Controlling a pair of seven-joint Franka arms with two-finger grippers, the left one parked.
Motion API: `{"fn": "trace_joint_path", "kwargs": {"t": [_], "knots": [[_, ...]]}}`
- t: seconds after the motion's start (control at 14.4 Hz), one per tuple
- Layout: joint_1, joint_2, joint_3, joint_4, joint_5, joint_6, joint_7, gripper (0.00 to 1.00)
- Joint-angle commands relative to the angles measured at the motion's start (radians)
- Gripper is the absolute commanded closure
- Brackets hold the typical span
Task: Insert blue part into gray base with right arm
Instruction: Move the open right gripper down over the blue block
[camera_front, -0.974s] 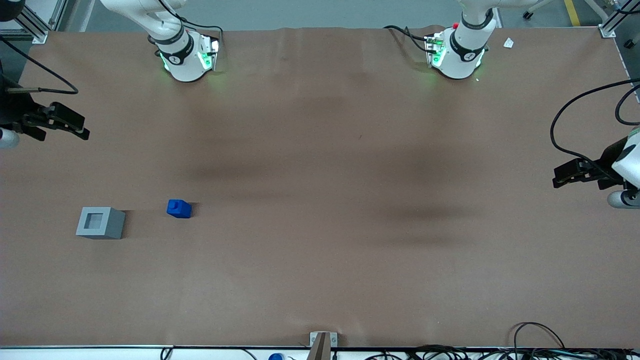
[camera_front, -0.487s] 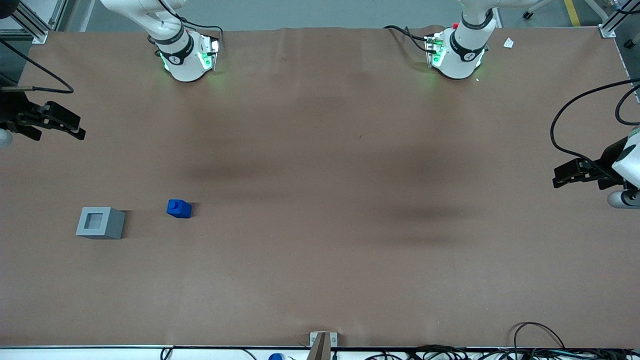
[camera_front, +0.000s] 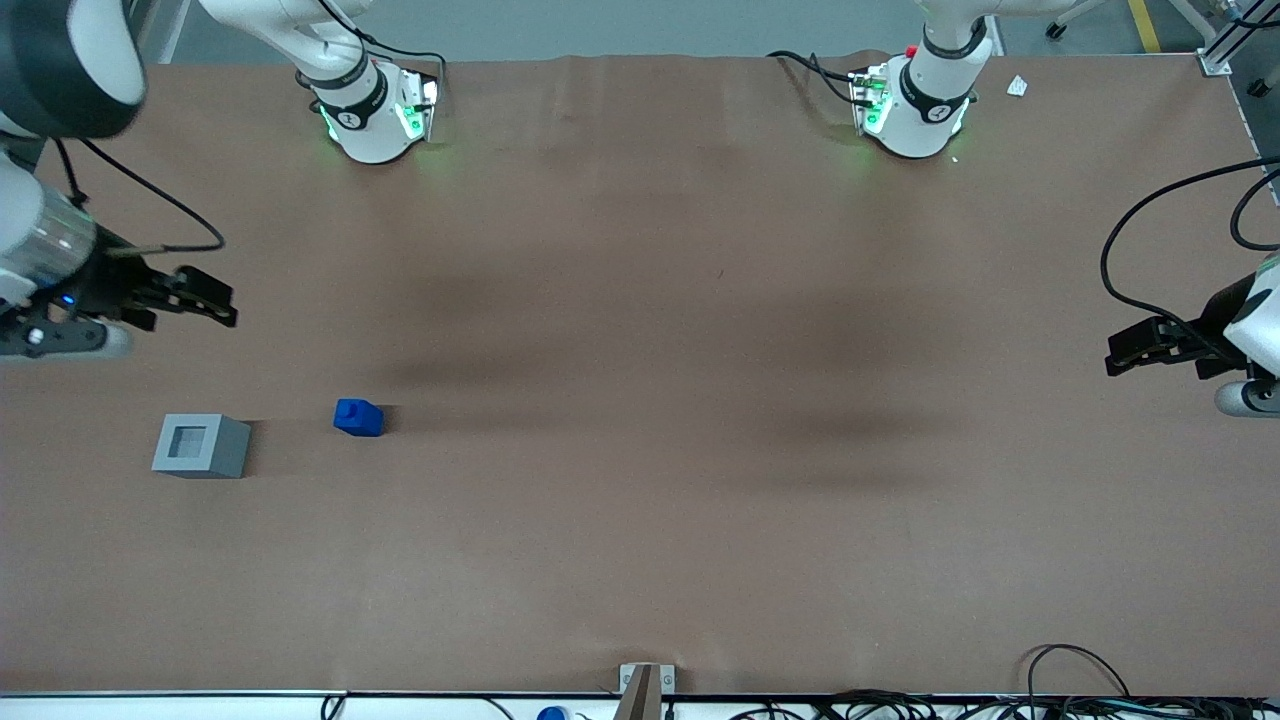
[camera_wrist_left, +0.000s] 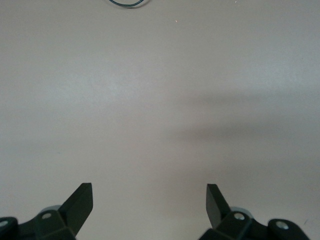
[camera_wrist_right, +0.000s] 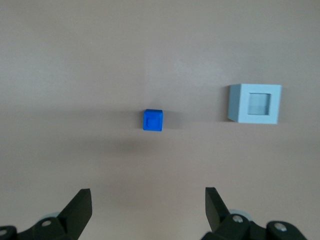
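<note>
The blue part should be grabbed next by its opposite sides with my right gripper, so that it can fit into the gray base's socket (camera_front: 187, 442) (camera_wrist_right: 258, 104).
The blue part (camera_front: 358, 417) stands on the brown table, with the gray base (camera_front: 201, 445) beside it toward the working arm's end, its socket facing up. My right gripper (camera_front: 205, 297) hangs above the table, farther from the front camera than both blocks, and is open and empty. In the right wrist view the blue part (camera_wrist_right: 153, 120) and the gray base (camera_wrist_right: 255, 103) lie well ahead of the gripper (camera_wrist_right: 148, 206), its jaws spread wide with nothing between them.
The two arm bases (camera_front: 372, 110) (camera_front: 915, 100) stand at the table's edge farthest from the front camera. Cables (camera_front: 1060, 680) lie along the near edge toward the parked arm's end.
My right gripper has swung in from the table's end, nearer the front camera and closer to the two blocks. The blocks have not moved.
</note>
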Motion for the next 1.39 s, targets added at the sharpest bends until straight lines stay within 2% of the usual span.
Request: {"fn": "trace_joint_path", "kwargs": {"t": [0.0, 0.21, 0.56, 0.83, 1.32], "knots": [[0.01, -0.029, -0.001, -0.147, -0.002, 0.135, 0.011, 0.0], [0.018, -0.008, -0.001, -0.267, -0.002, 0.293, 0.011, 0.04], [0.017, 0.109, 0.001, -0.293, -0.002, 0.372, 0.013, 0.15], [0.009, 0.213, -0.001, -0.347, 0.012, 0.545, 0.013, 0.19], [0.02, 0.299, -0.001, -0.344, 0.082, 0.608, 0.015, 0.24]]}}
